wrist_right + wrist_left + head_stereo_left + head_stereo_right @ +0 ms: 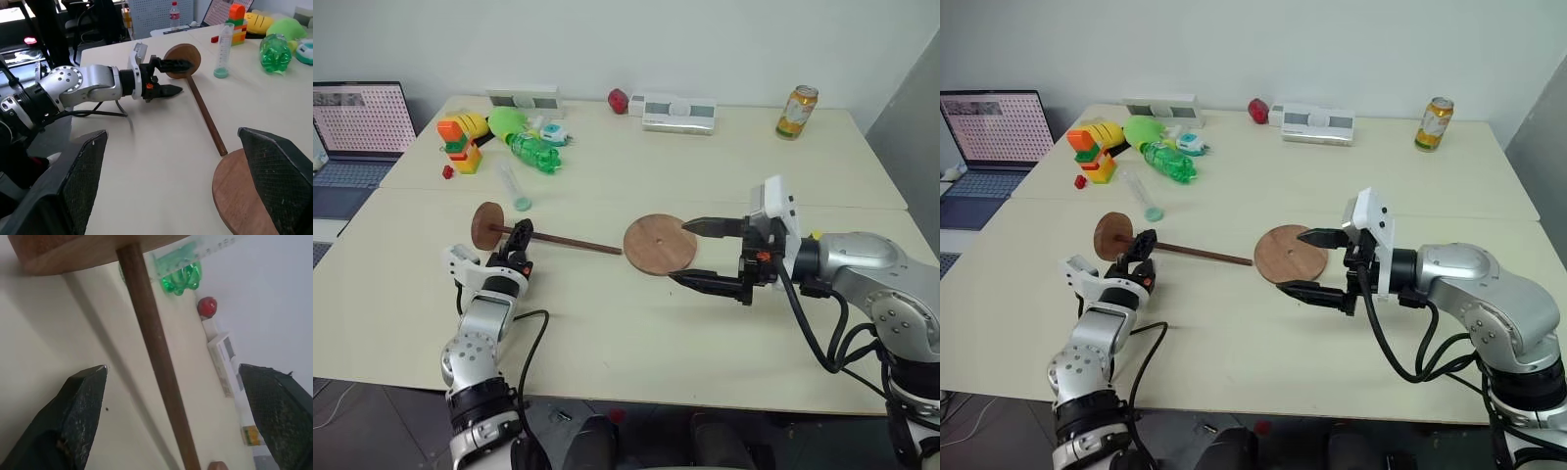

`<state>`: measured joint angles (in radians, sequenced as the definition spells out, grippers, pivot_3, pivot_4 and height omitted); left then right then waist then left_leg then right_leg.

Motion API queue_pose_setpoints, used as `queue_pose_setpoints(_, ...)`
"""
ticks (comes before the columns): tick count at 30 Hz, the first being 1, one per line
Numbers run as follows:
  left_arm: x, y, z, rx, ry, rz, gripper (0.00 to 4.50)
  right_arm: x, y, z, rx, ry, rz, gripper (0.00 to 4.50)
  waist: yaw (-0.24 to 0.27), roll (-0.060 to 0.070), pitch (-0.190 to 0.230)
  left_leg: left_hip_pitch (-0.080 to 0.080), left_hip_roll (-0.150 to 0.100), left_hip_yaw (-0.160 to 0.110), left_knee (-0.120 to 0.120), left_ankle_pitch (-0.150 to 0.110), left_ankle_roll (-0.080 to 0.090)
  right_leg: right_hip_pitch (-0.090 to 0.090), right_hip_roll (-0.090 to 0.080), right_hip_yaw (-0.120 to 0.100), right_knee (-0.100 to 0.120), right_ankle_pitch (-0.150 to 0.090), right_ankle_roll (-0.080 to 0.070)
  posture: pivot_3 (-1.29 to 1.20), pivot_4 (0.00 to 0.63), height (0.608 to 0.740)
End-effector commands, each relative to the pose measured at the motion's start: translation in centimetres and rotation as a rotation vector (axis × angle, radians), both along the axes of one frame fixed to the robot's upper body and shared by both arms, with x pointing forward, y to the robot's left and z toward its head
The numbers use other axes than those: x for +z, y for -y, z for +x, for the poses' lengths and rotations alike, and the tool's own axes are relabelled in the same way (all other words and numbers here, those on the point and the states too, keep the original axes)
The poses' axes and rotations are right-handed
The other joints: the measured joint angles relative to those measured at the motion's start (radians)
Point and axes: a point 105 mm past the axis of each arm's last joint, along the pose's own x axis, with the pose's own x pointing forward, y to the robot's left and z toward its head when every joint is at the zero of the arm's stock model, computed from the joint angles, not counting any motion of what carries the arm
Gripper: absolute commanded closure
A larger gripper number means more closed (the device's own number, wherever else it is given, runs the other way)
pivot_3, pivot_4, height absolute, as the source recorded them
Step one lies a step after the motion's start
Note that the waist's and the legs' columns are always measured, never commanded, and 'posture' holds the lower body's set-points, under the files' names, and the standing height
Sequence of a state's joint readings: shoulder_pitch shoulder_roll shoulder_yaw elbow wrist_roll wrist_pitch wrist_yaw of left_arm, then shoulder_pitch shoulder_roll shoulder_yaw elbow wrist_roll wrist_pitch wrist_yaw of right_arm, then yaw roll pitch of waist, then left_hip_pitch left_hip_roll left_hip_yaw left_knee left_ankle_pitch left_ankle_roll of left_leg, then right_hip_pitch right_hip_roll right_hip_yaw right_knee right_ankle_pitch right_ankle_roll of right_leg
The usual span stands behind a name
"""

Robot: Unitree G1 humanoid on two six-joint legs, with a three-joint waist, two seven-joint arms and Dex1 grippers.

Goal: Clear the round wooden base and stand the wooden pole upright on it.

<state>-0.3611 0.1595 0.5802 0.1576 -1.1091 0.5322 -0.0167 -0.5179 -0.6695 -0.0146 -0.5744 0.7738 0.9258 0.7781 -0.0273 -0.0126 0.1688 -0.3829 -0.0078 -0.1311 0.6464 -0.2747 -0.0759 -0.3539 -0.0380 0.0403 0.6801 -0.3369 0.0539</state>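
Observation:
My left gripper grabs the wooden pole by its rod close to the disc [538,236] [155,345] next, then stands the pole upright on the round base.
The round wooden base [660,244] lies flat mid-table with nothing on top of it. The wooden pole [576,242] lies on the table to its left, its thick disc end [489,226] farthest from the base and its tip near the base's rim. My left gripper [523,245] is open, its fingers on either side of the pole close to the disc; the rod [156,352] runs between them untouched. On the base's right side my right gripper [708,256] is open and empty, one finger [710,225] over the far rim and the other in front.
A clear tube with a green cap [512,186], a green bottle [536,154] and toy blocks [460,142] sit at the back left. A laptop [357,127] is far left. White boxes [678,111] and a can [797,111] line the back edge.

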Motion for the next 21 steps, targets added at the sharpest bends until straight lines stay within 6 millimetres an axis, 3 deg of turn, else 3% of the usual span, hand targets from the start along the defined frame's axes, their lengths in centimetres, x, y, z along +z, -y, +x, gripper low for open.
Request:
queue_pose_setpoints(1, 0.5, -1.1, 0.8, 0.008, 0.031, 0.023, 0.00, 1.5, -0.1, -0.6, 0.000, 0.052, 0.026, 0.04, 0.000, 0.000, 0.000, 0.000, 0.000, 0.000, 0.000, 0.000, 0.000, 0.000, 0.000, 0.000, 0.000, 0.000, 0.000, 0.00, 0.150, 0.740)
queue_pose_setpoints(6, 0.3, -1.0, 1.5, -0.028, 0.044, 0.029, 0.00, 1.7, -0.1, -0.8, -0.018, 0.050, 0.047, 0.04, -0.001, 0.000, 0.000, 0.000, 0.000, 0.000, 0.000, 0.000, 0.000, 0.000, 0.000, 0.000, 0.000, 0.000, 0.000, 0.00, 0.150, 0.740)
queue_pose_setpoints(21, 0.7, -1.9, 2.1, -0.020, 0.099, -0.039, 2.82, 1.8, 0.3, -0.9, -0.063, 0.053, 0.036, 0.00, -0.003, 0.000, 0.000, 0.000, 0.000, -0.001, 0.000, 0.000, 0.000, -0.001, 0.000, 0.000, 0.000, 0.000, 0.000, 0.00, 0.150, 0.740)
